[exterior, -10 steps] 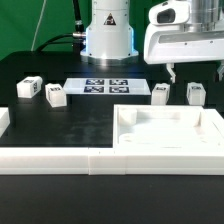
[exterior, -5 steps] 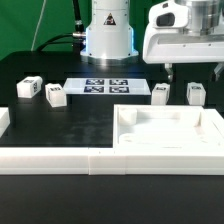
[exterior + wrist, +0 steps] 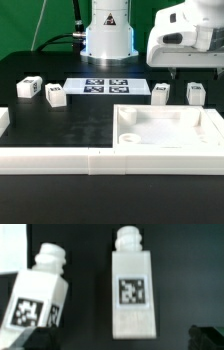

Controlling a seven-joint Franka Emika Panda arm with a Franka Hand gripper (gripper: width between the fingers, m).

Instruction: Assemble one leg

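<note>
My gripper grabs the white leg by its tagged body (image 3: 196,95) (image 3: 132,292) next, so its round knobbed end stays free to go into the panel's corner hole.
Four small white legs with black-and-white tags lie on the black table: two at the exterior view's left (image 3: 28,88) (image 3: 56,96) and two at its right (image 3: 160,93) (image 3: 196,94). My gripper (image 3: 198,70) hangs above the right pair, apart from them. In the wrist view, one leg (image 3: 133,286) lies lengthwise in line with the gap between my fingers, and a second leg (image 3: 40,291) lies tilted beside it. My gripper (image 3: 120,339) is open and empty; only the dark fingertips (image 3: 208,334) show at the frame corners.
The large white tray-like panel (image 3: 205,122) with round corner holes stands at the front right. A long white rail (image 3: 60,160) runs along the front edge. The marker board (image 3: 105,86) lies before the robot base (image 3: 108,35).
My gripper has shifted a little toward the exterior view's right, above the right pair of legs. The legs and the panel have not moved.
</note>
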